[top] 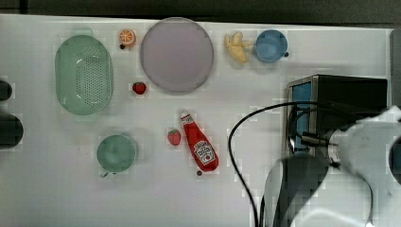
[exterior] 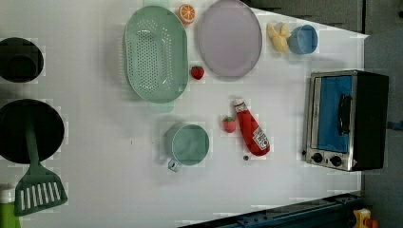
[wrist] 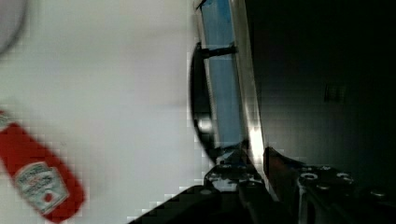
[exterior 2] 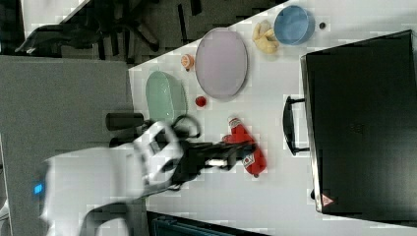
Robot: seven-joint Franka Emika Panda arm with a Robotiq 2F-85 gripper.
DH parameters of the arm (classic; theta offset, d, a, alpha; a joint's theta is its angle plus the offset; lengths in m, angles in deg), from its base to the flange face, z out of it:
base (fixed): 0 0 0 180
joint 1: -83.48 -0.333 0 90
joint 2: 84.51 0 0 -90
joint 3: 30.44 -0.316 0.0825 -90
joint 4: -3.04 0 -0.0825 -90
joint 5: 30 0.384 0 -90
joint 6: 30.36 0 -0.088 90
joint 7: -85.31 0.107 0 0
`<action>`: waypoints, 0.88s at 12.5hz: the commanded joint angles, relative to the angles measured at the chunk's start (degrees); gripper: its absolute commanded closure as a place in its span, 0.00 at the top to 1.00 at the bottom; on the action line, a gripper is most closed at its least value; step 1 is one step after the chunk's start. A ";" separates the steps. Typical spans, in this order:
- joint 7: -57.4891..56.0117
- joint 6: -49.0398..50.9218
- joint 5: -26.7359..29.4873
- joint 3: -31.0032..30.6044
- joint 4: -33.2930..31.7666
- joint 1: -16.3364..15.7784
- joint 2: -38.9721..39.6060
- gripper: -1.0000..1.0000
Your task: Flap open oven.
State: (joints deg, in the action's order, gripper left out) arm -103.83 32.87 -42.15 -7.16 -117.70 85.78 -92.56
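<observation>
My gripper hooks its blue glass door (exterior: pixel 332 114) by the black bar handle (exterior: pixel 343 114) next, to flap the oven open.
The oven (top: pixel 350 92) is a black box with a silver front frame at the top view's right. In the left view the oven (exterior: pixel 370 118) shows its blue glass door (exterior: pixel 332 114), a black bar handle (exterior: pixel 343 114) and two knobs; the door lies flat against the frame. My gripper (top: pixel 302 139) hangs high above the table, still well away from the door and its handle. In the wrist view my gripper (wrist: pixel 252 170) stands open by a narrow gap. Nothing is held. In the right view my gripper (exterior 2: pixel 236 155) sits apart from the handle (exterior 2: pixel 290 125).
A ketchup bottle (top: pixel 201 144) lies on the white table, left of the oven in the top view, with a strawberry (top: pixel 174 137) beside it. Farther off are a purple plate (top: pixel 176 54), a green colander (top: pixel 84 74), a green cup (top: pixel 116 152), a blue cup (top: pixel 271 46) and a banana (top: pixel 238 47). A black cable (top: pixel 234 142) loops from the arm.
</observation>
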 commanded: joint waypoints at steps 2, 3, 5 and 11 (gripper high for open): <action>-9.50 -5.52 0.41 1.45 -0.05 0.01 5.97 0.18; -9.51 -6.79 0.49 1.61 -0.27 0.01 7.47 0.18; -9.51 -9.57 0.54 1.90 -1.34 0.02 10.29 0.18; -9.45 -21.63 0.61 2.09 -5.81 0.04 16.58 0.18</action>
State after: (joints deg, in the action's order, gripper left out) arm -110.57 12.58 -41.66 -5.25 -123.97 85.75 -75.44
